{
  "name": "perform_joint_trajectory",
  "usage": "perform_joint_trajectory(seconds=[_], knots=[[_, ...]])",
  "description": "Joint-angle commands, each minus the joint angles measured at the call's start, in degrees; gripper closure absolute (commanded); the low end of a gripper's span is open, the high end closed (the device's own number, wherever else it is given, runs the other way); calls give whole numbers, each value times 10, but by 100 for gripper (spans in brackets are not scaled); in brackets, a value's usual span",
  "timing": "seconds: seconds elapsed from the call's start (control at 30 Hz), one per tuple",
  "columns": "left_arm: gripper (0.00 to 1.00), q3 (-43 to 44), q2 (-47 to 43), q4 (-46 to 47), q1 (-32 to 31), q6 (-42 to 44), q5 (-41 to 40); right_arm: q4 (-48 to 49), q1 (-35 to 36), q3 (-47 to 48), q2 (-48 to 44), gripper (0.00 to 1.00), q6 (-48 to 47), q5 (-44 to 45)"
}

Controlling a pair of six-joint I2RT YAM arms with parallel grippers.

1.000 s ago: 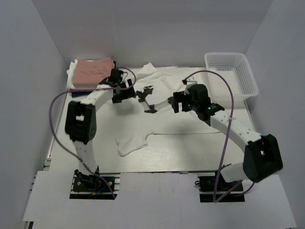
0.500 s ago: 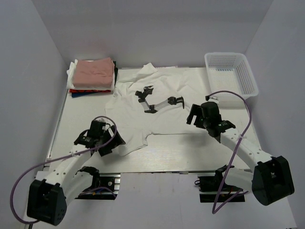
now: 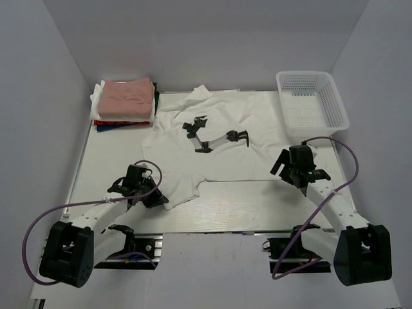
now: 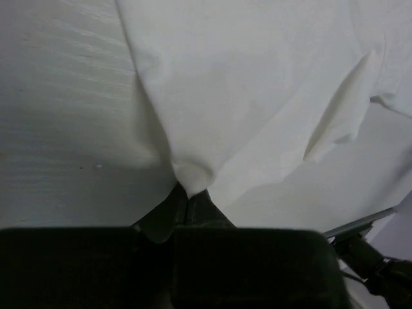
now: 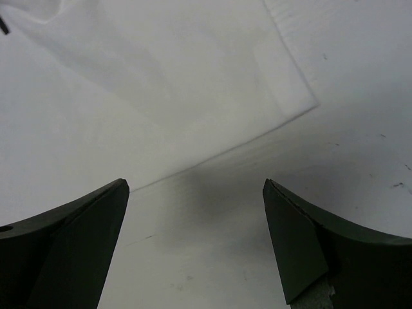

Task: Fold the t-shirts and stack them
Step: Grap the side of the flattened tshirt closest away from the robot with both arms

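Note:
The right gripper grabs the white t-shirt's near hem corner (image 5: 311,107) next, opposite my left gripper's corner, to fold that side of the t-shirt over evenly.
A large white t-shirt (image 3: 257,151) with a black graphic print (image 3: 206,136) lies spread flat across the table. My left gripper (image 3: 156,195) sits at the shirt's near-left corner. In the left wrist view this gripper (image 4: 188,193) is shut on the tip of that white cloth (image 4: 257,84). My right gripper (image 3: 285,165) hovers at the shirt's near-right edge. In the right wrist view it (image 5: 196,187) is open over bare table, with the shirt's hem corner (image 5: 283,96) just beyond the fingertips. A dusty-pink folded t-shirt (image 3: 127,95) tops a stack at the back left.
Red and dark folded shirts (image 3: 109,122) lie under the pink one. A white mesh basket (image 3: 312,103) stands at the back right. White walls enclose the table on three sides.
My left arm swung from the stack at the back down to the shirt's near-left corner and shut on it. My right arm drew back toward the near right, staying open.

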Motion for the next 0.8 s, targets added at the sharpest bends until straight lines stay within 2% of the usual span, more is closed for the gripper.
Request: perform_joint_trajectory(seconds=[0.0,0.1,0.23,0.3,0.4,0.53,0.67,0.7,0.77], knots=[[100,13,11,-19,0,15,-9,-17,-36,-17,-11,10,-2,10],[100,28,-11,-76,0,15,2,8,-85,-32,-1,10,10,-6],[100,40,-51,-153,0,20,31,56,-109,-39,42,10,25,-25],[100,34,-64,-169,0,20,67,76,-130,-27,63,10,28,-46],[100,22,-70,-182,0,15,85,102,-139,-21,95,16,35,-49],[100,16,-70,-182,0,15,100,120,-147,-27,131,18,35,-49],[100,22,-70,-182,0,15,105,147,-152,-38,141,37,48,-56],[100,29,-70,-189,0,15,100,149,-153,-37,139,52,49,-61],[100,36,-64,-202,0,15,100,142,-153,-35,123,74,46,-74]])
